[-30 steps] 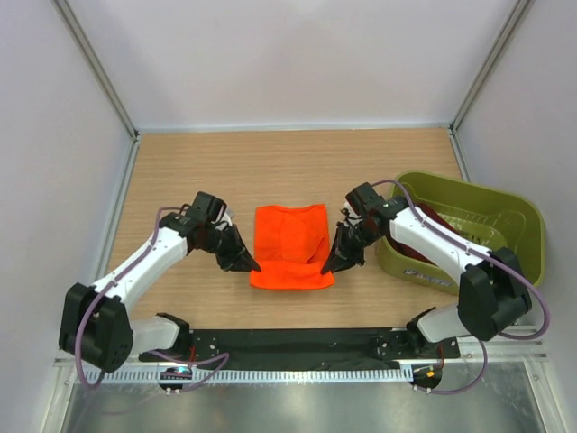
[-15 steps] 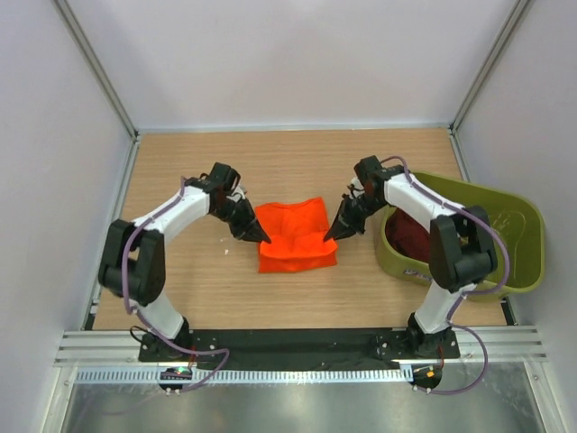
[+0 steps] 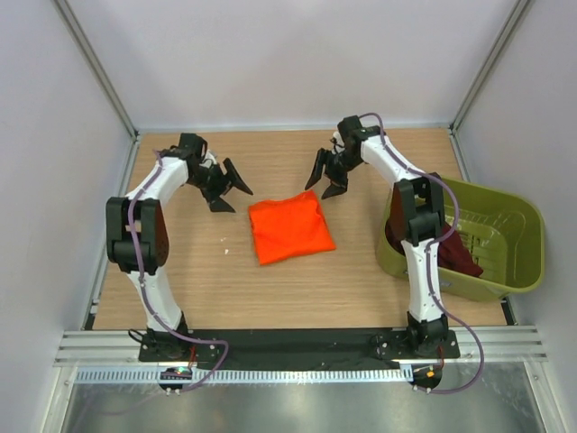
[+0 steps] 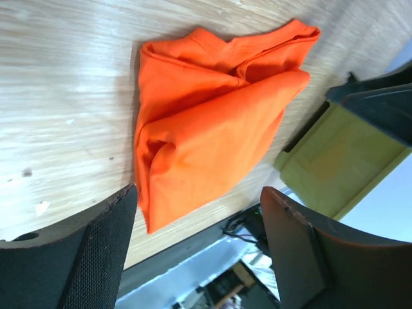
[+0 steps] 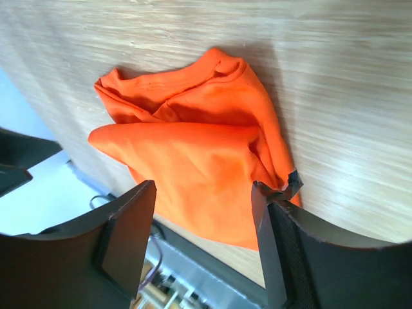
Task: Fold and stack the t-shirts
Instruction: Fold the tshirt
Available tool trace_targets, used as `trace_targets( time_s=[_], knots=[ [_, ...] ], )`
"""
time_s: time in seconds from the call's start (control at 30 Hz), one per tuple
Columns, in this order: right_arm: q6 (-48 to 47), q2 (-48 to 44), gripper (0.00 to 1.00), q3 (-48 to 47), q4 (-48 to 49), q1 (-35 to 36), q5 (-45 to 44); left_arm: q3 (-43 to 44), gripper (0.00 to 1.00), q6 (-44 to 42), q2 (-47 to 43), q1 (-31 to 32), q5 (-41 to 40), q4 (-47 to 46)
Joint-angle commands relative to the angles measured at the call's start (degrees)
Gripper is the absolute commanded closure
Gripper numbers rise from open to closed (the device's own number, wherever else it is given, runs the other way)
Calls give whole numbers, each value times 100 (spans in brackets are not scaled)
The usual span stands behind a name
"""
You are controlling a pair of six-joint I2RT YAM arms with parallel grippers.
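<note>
The right gripper grabs its top layer's far corner (image 3: 313,198) (image 5: 252,136) next, to fold the orange t-shirt over the layer beneath.
The bright orange t-shirt (image 3: 290,228) lies folded into a rough square on the wooden table, free of both grippers; it also fills the left wrist view (image 4: 212,122) and the right wrist view (image 5: 193,148). My left gripper (image 3: 233,194) hangs open just beyond the shirt's far left corner, nothing between its fingers (image 4: 96,251). At the far right corner, my right gripper (image 3: 322,185) is also open and empty. The dark maroon t-shirt (image 3: 462,255) lies bunched inside the tub, partly hidden by the right arm.
The olive-green plastic tub (image 3: 509,225) stands at the right edge of the table, and its side shows in the left wrist view (image 4: 341,161). A metal rail with the arm bases (image 3: 288,347) runs along the near edge. White walls close in the sides and back.
Both grippers opened and let go of the orange shirt, then drew back toward the far side of the table. The shirt now lies folded flat, turned slightly.
</note>
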State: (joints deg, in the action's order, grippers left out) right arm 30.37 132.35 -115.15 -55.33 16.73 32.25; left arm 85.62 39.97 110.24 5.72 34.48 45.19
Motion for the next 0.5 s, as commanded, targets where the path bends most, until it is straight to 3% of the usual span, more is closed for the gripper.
trace_targets(
  time_s=[0.0,0.2,0.33,0.47],
  knots=[
    [-338,-692,32,-89,-567,-21,-877,17,22,-498,-651,70,-72,351],
    [-1181,-1686,29,939,-672,409,-1730,-784,27,-1077,-1654,447,-196,-98],
    [-1358,-1915,32,1477,-260,656,-2064,-1073,30,-1325,-1716,887,-687,-448],
    [-1305,-1907,35,1803,609,674,-2311,-1144,42,-1316,-1383,896,-898,-818]
  ],
)
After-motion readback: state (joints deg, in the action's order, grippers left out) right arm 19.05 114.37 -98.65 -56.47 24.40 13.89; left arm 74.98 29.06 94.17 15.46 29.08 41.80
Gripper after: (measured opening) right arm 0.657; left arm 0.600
